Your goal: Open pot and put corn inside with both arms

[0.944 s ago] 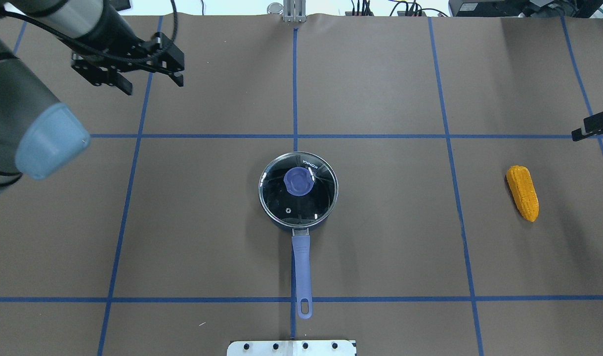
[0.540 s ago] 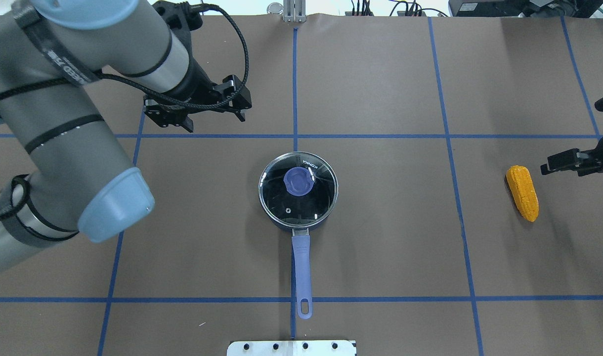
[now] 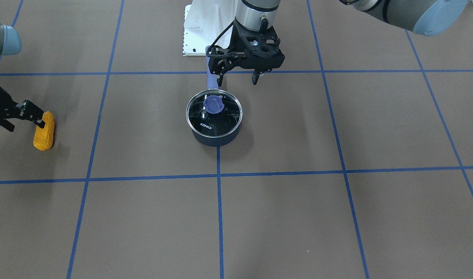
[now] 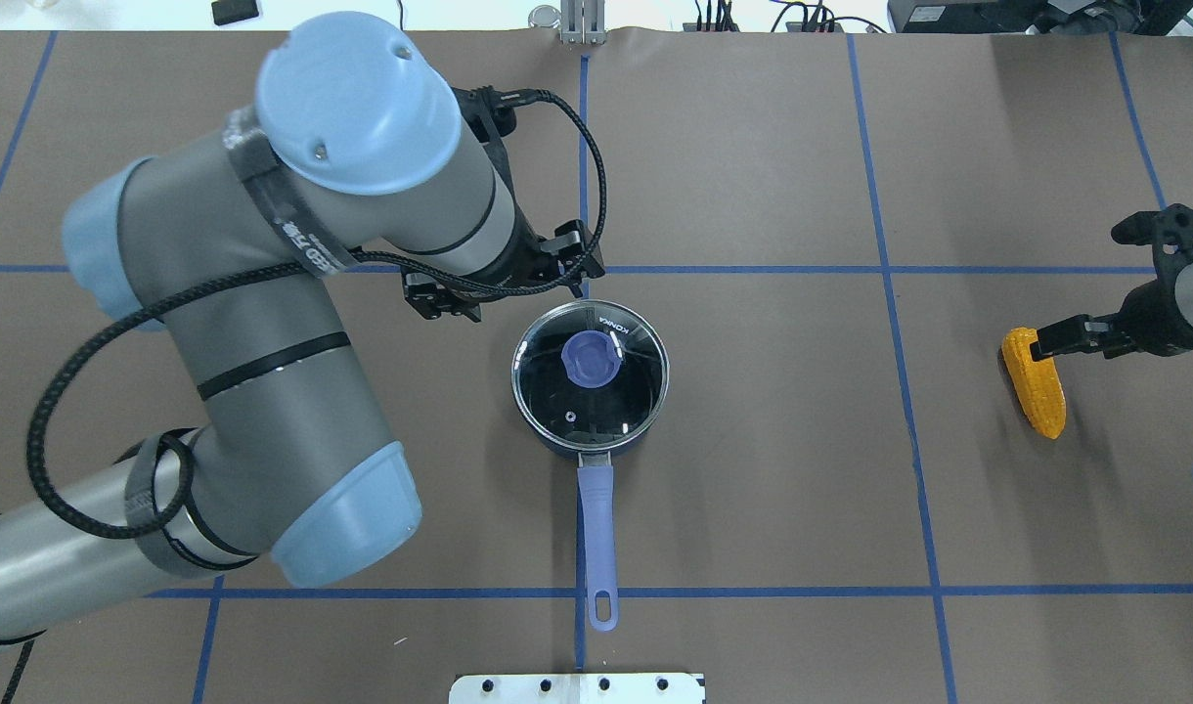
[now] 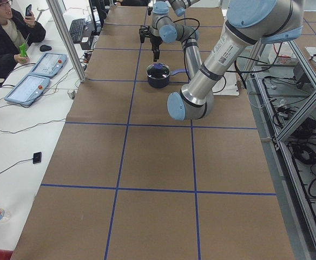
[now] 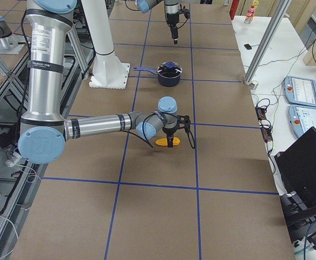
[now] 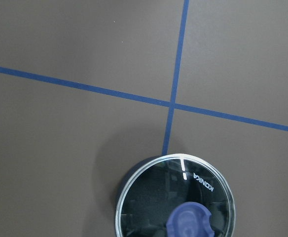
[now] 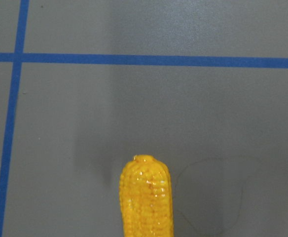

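The glass lid is too wide for my fingers, so my left gripper next needs to grab it by its narrow purple knob [image 3: 214, 104] [image 7: 189, 220] to open the pot.
The dark navy pot [image 4: 550, 442] stands mid-table with its glass KONKA lid [image 4: 616, 401] and purple knob [image 4: 591, 359] on; its handle [image 4: 596, 533] points toward my base. It also shows in the front view [image 3: 214, 133] and the left wrist view [image 7: 149, 197]. My left gripper [image 4: 518, 298] hovers open just beyond the pot's far-left rim, fingers spread and empty [image 3: 237, 79]. The corn [image 4: 1035, 381] lies on the table at the right. My right gripper [image 3: 24, 124] is open, one finger at the corn's far end [image 3: 44, 135]. The right wrist view shows the corn's tip [image 8: 146, 197].
A white mounting plate [image 4: 577, 687] sits at the near table edge. Blue tape lines [image 4: 890, 269] grid the brown table. My left arm's elbow [image 4: 342, 508] overhangs the table left of the pot. An operator [image 5: 6, 32] sits beyond the far side.
My left arm has swung in from the far left corner to the pot's rim. My right gripper has come inward and toward me, to the corn's far end. Pot and corn have not moved.
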